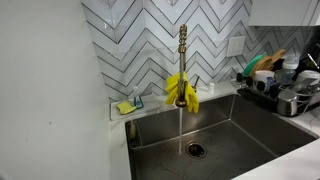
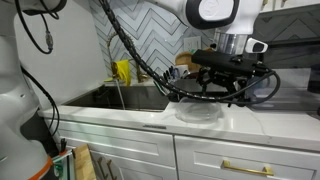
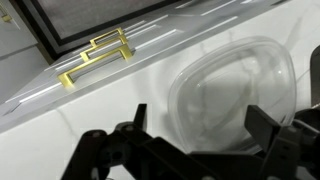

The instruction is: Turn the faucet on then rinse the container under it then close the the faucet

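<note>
The gripper takes hold of the clear plastic container by one edge of its rim (image 2: 198, 106) (image 3: 174, 104) next, leaving its opening free for the rinse under the faucet.
The brass faucet (image 1: 182, 55) stands behind the sink with yellow rubber gloves draped on it. A thin stream of water runs from it down to the drain (image 1: 194, 150). The clear plastic container (image 2: 200, 112) sits on the white countertop beside the sink. In the wrist view the container (image 3: 235, 85) lies just below and between my fingers. My gripper (image 3: 200, 115) is open and hovers right over it; it also shows in an exterior view (image 2: 212, 92). I cannot tell whether the fingers touch the rim.
The steel sink (image 1: 240, 130) lies below the faucet. A dark dish rack (image 1: 275, 85) with dishes stands at one side of it. A yellow sponge (image 1: 125, 106) lies on the ledge. White cabinets with brass handles (image 3: 95, 55) run below the counter edge.
</note>
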Tool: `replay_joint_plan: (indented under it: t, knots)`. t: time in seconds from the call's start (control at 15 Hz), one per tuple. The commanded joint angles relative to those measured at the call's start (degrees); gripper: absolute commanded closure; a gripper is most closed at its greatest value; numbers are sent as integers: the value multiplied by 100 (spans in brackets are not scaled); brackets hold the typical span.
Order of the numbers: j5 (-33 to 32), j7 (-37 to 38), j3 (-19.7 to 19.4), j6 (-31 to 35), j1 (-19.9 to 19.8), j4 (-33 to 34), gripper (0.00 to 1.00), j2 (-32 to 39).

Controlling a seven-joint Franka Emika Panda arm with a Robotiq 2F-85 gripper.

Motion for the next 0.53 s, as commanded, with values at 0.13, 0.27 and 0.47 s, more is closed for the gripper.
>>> replay_joint_plan:
  t: [0.13, 0.27, 0.47]
  knots:
    - [419, 142, 274, 1003, -140, -415, 0, 112]
    - [532, 61, 368, 1248, -148, -545, 0, 137]
    - [566, 137, 457, 1570, -132, -706, 6, 191]
